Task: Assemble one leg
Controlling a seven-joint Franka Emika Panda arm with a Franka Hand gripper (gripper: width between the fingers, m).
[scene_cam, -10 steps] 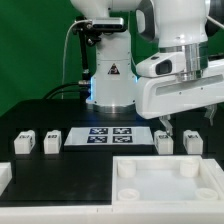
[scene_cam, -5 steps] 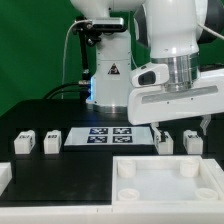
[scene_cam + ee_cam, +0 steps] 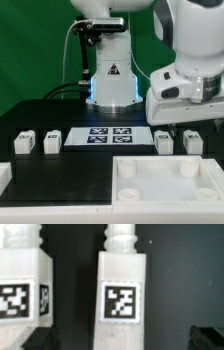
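My open fingers are still above the sides of the marked leg (image 3: 192, 143), so it is too early to close on the leg. My gripper lowers first, then closes.
Four small white legs lie in a row on the black table: two at the exterior view's left (image 3: 24, 141) (image 3: 52, 141) and two at its right (image 3: 164, 141) (image 3: 193, 141). My gripper (image 3: 183, 126) hovers just above the right pair. In the wrist view one leg (image 3: 122, 286) with a black-and-white marker lies between my two dark fingertips (image 3: 38, 339), which stand well apart on either side of it without touching. My gripper (image 3: 122, 339) is open and empty. A second leg (image 3: 22, 286) lies beside it.
The marker board (image 3: 108, 135) lies in the middle between the leg pairs. The large white square tray-like piece (image 3: 205, 189) with corner holes sits in front. A white block (image 3: 4, 177) is at the front left. The robot base (image 3: 110, 75) stands behind.
The hand has turned and shifted toward the exterior view's right, staying low over the right pair of legs. No part has moved.
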